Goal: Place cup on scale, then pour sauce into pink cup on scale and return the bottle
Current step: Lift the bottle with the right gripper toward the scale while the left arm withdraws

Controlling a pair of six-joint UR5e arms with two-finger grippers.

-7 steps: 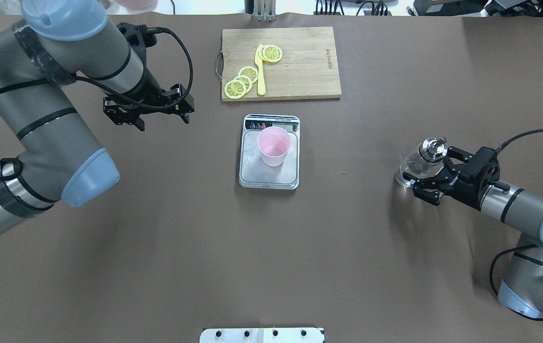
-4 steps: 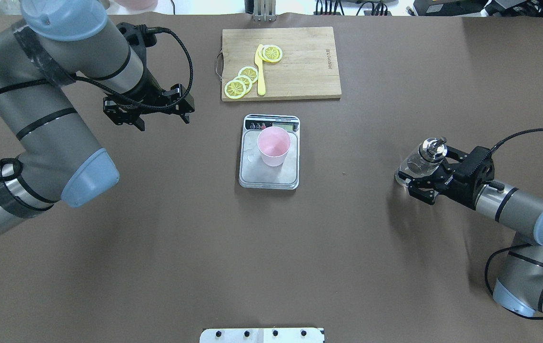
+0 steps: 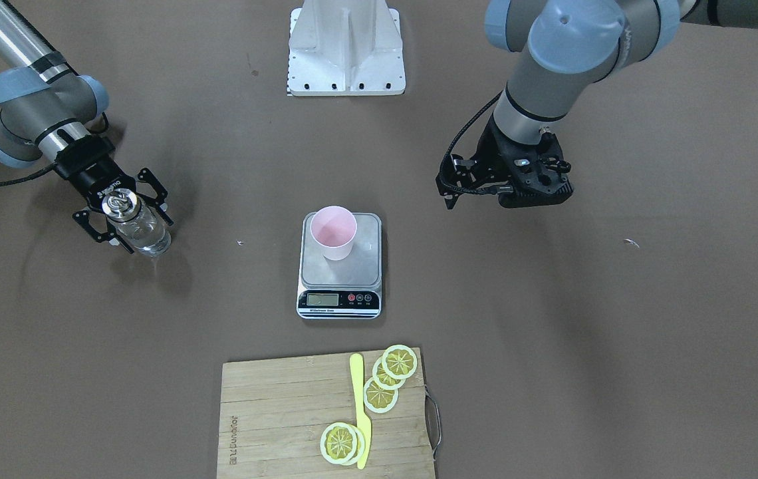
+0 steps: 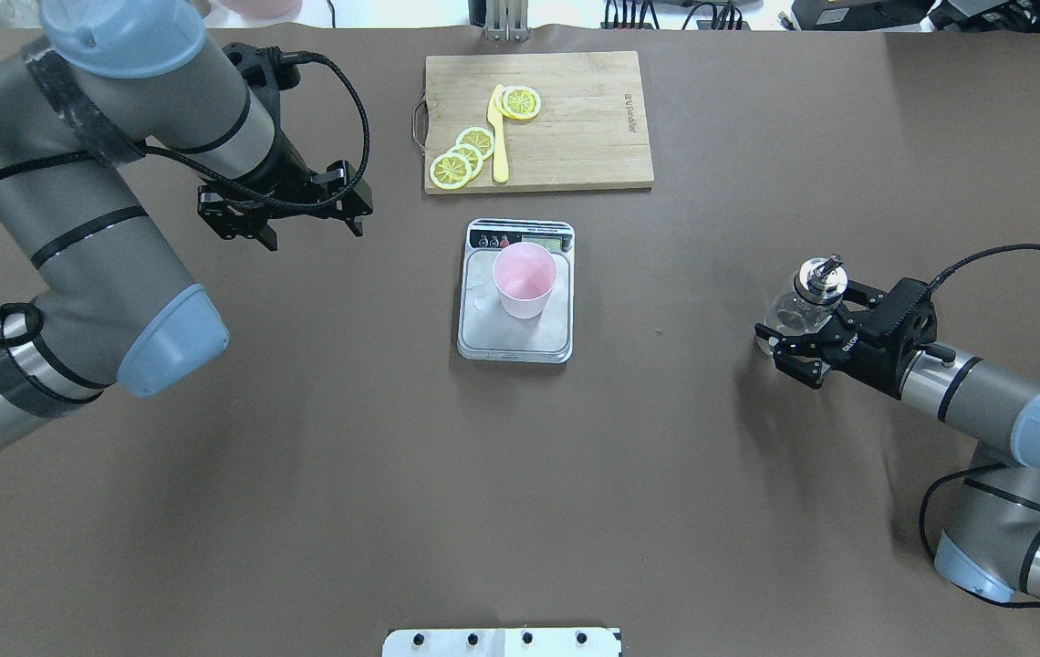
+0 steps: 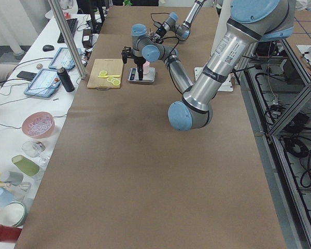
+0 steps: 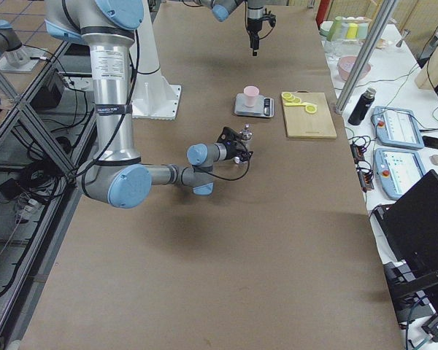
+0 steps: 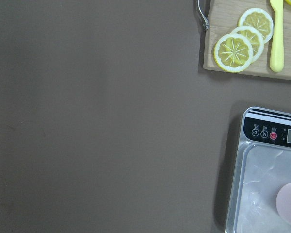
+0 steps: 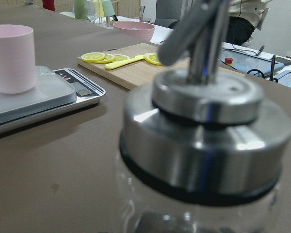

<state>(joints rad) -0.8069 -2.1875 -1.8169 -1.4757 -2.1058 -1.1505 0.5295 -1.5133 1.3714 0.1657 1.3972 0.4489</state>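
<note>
The sauce needs to go into the pink cup [image 3: 332, 233]. My right gripper should next hold the glass bottle by its clear body [image 3: 145, 229] to pour it.
The pale pink cup [image 4: 525, 278] [image 3: 332, 233] stands upright on the middle of the silver-grey scale [image 4: 493, 330] [image 3: 360, 267]'s plate, clear of its display. On the table's right side stands the glass bottle [image 4: 796, 312] [image 3: 145, 234] with a metal pourer cap, and clear sauce shows through the glass. My right gripper [image 4: 803, 321] [image 3: 139, 231] is open, one finger on each side of the bottle's body. In the right wrist view the bottle cap [image 8: 203, 131] is large in front, with the cup, scale and board behind it. My left gripper [image 4: 313, 235] hangs open and empty above the table, left of the scale.
A wooden cutting board [image 4: 575, 119] with lemon slices [image 4: 456, 161] and a yellow knife [image 4: 499, 137] lies just beyond the scale. A white mounting plate [image 4: 502, 641] sits at the near table edge. Brown table surface lies between the scale and the bottle.
My right gripper has slid forward so its fingers reach further along both sides of the bottle, and the bottle's cap has shifted slightly. The left arm, cup and scale have not moved.
</note>
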